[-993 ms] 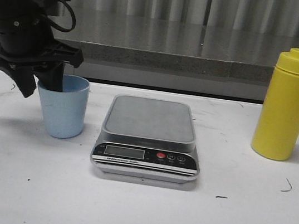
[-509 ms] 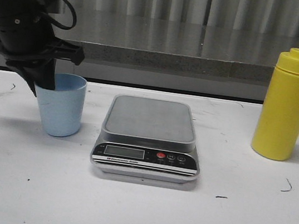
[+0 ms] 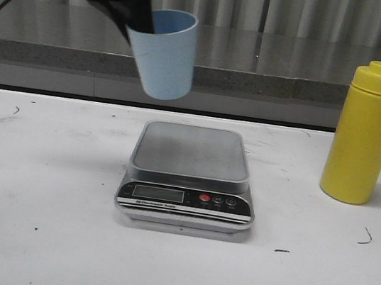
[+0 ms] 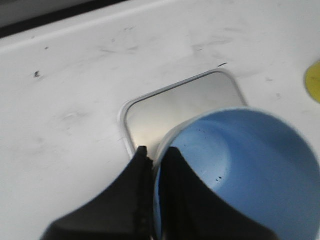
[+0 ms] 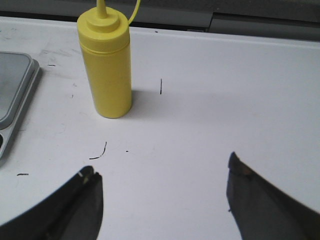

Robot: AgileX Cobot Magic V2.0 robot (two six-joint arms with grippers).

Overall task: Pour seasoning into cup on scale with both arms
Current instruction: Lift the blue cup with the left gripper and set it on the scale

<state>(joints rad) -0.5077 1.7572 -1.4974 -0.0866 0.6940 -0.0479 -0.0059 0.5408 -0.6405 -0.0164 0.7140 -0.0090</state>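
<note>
The light blue cup's base (image 3: pixel 166 96) hangs tilted above the scale's steel platform (image 3: pixel 193 151), so the left gripper should keep holding the cup until it is lower.
My left gripper (image 3: pixel 133 15) is shut on the rim of the light blue cup (image 3: pixel 164 54), one finger inside and one outside, and holds it in the air above and just left of the scale (image 3: pixel 189 174). Seen from the left wrist, the empty cup (image 4: pixel 240 170) hangs over the scale's steel platform (image 4: pixel 170 105), pinched at the gripper (image 4: pixel 155 155). The yellow seasoning bottle (image 3: pixel 366 126) stands upright on the table at the right. From the right wrist, the bottle (image 5: pixel 106 65) stands ahead of my open, empty right gripper (image 5: pixel 162 170).
A white table (image 3: pixel 33 234) with small dark marks carries the scale and bottle. A grey ledge (image 3: pixel 287 71) runs along the back. The scale's corner (image 5: pixel 12 95) shows in the right wrist view.
My left gripper has lifted the cup off the table at the left and carried it up and to the right, over the scale's near-left side. The bottle and scale have stayed put.
</note>
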